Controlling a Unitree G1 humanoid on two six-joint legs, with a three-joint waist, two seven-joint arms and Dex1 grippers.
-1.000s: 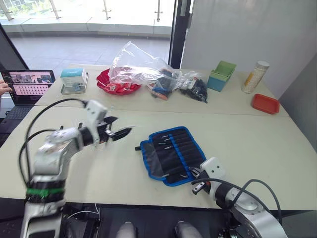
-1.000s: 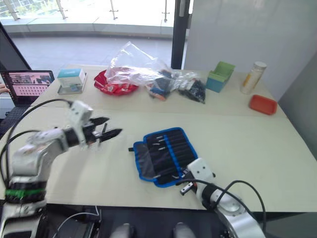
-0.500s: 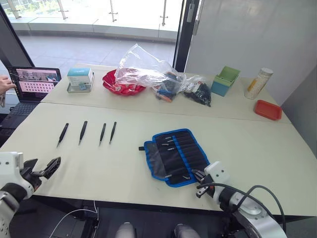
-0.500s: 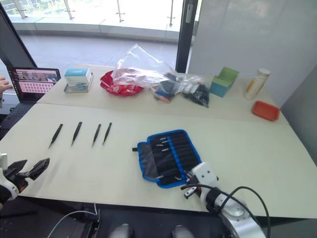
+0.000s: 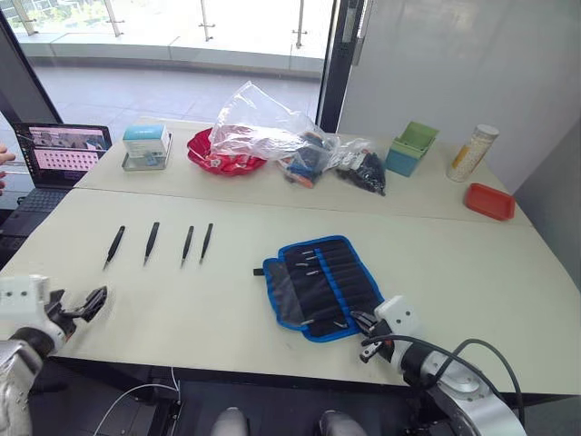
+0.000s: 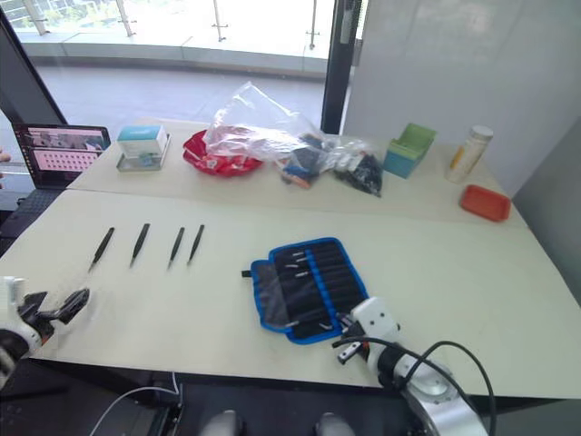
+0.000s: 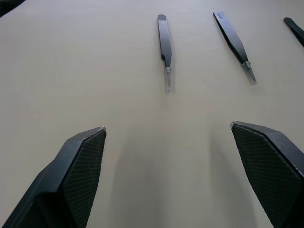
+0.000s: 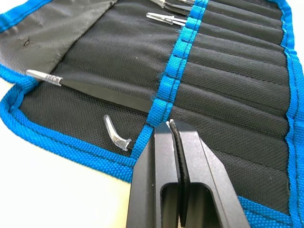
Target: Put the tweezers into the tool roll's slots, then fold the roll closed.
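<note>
My left gripper grabs the black tweezers by the clear-capped tip end (image 5: pixel 107 262) next, so that its flat closed end (image 5: pixel 122 229) stays free to enter a slot.
Several slim black tweezers (image 5: pixel 151 242) lie side by side on the table's left half, and three of them show in the left wrist view (image 7: pixel 164 42). The tool roll (image 5: pixel 318 286), black with blue binding, lies unfolded right of centre. Some tweezers with clear-capped tips sit in its slots (image 8: pixel 223 90). My left gripper (image 5: pixel 91 302) hovers open and empty at the table's front left edge, short of the tweezers; its fingers (image 7: pixel 71 180) stand wide apart. My right gripper (image 8: pixel 172 124) is shut on nothing, its tip over the roll's near edge by the blue centre band.
Along the back of the table stand a laptop (image 5: pixel 64 150), a small box (image 5: pixel 145 145), a red bowl (image 5: pixel 218 162), clear plastic bags (image 5: pixel 272 132), a green bin (image 5: pixel 413 145), a bottle (image 5: pixel 477 150) and a red tray (image 5: pixel 490 202). Bare tabletop separates the tweezers from the roll.
A second ago my left arm reached over the table's left-middle; it has dropped back to the front left edge, uncovering the tweezers. The right gripper has stayed put.
</note>
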